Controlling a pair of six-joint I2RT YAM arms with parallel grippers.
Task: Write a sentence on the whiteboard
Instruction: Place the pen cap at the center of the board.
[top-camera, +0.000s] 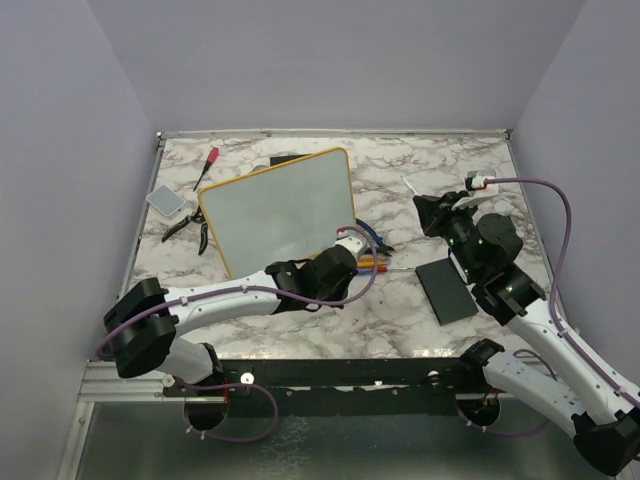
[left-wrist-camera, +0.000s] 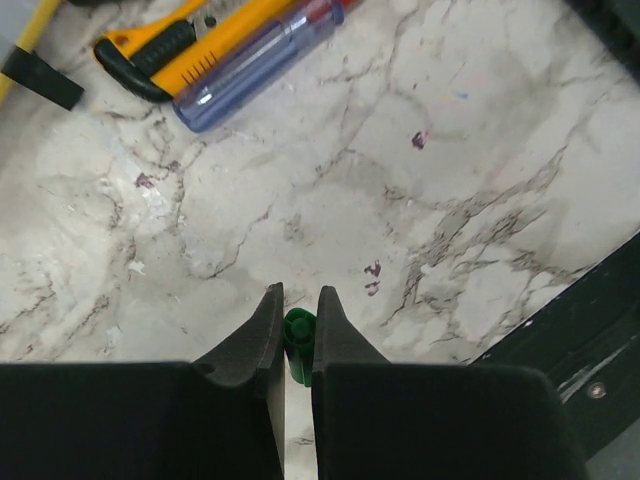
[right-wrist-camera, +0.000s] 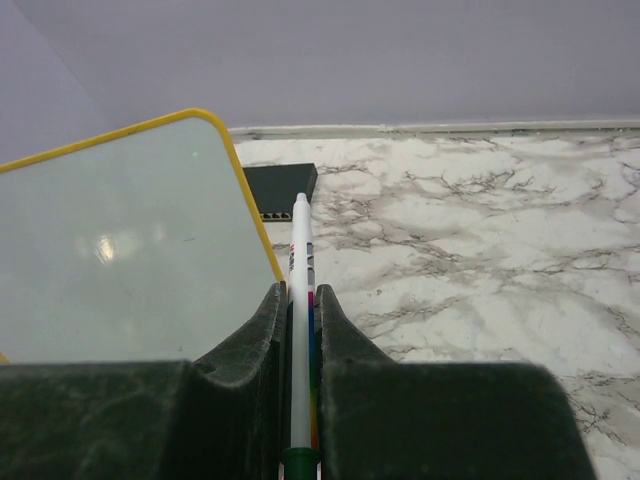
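My left gripper should keep holding the small green cap (left-wrist-camera: 297, 340) and lower it about 8 cm before letting go, because the cap is above the marble tabletop and would fall loose if I opened now.
The whiteboard (top-camera: 280, 212), white with a yellow-orange frame, lies at the middle left of the table. Its face is blank and no sentence shows on it. It also shows in the right wrist view (right-wrist-camera: 120, 240). My right gripper (top-camera: 432, 212) is to the board's right, shut on a white marker (right-wrist-camera: 301, 260) with a green end that points towards the board's corner. My left gripper (top-camera: 340, 268) is just off the board's near right corner, shut on a small green cap (left-wrist-camera: 297, 340) above bare marble.
A yellow utility knife (left-wrist-camera: 190, 50) and a blue-handled screwdriver (left-wrist-camera: 255, 60) lie ahead of the left gripper. A black pad (top-camera: 447, 290) lies by the right arm, another (right-wrist-camera: 280, 185) behind the board. Pliers (top-camera: 190, 228), a red-handled screwdriver (top-camera: 207, 165) and a grey block (top-camera: 166, 199) lie far left.
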